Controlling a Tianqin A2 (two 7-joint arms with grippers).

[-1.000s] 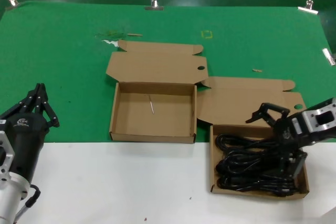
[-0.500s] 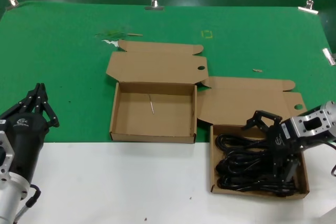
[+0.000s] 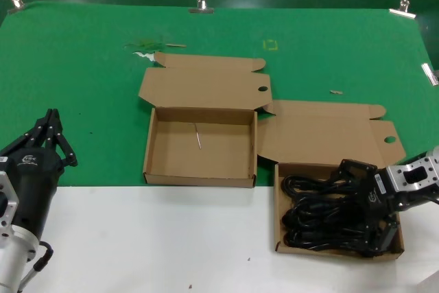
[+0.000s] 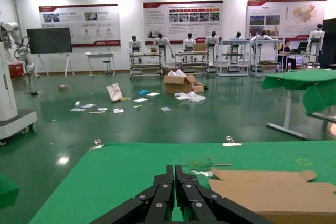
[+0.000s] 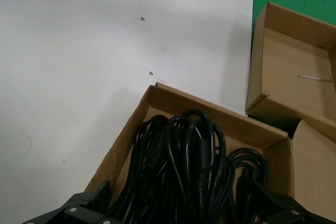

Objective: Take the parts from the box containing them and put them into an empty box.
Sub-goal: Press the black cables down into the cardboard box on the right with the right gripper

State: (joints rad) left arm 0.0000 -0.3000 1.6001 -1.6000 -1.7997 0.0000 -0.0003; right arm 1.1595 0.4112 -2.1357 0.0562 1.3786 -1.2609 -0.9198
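My right gripper's fingers reach inside the parts box's side (image 5: 278, 166) beside the black coiled cords, so it is now time to close on the cords.
The box of parts (image 3: 277, 205) stands at the front right, full of black coiled cords (image 3: 315, 204). My right gripper (image 3: 368, 207) is low inside it, open, its fingers either side of the cord bundle. In the right wrist view the cords (image 5: 184, 150) lie between the two spread fingers (image 5: 86, 205) of the right gripper (image 5: 181, 209), inside the box wall (image 5: 210, 111). The empty box (image 3: 171, 159) lies open to the left, its floor bare but for a thin wire. My left gripper (image 3: 51, 135) is shut and empty, parked at the front left.
Both box lids (image 3: 206, 87) lie folded back on the green mat. The white table strip (image 3: 171, 238) runs along the front. The empty box also shows in the right wrist view (image 5: 294, 72). Metal clips (image 3: 201, 5) hold the mat's far edge.
My right gripper has come down into the box of cords, its fingers now sunk around the bundle. The left arm has not moved.
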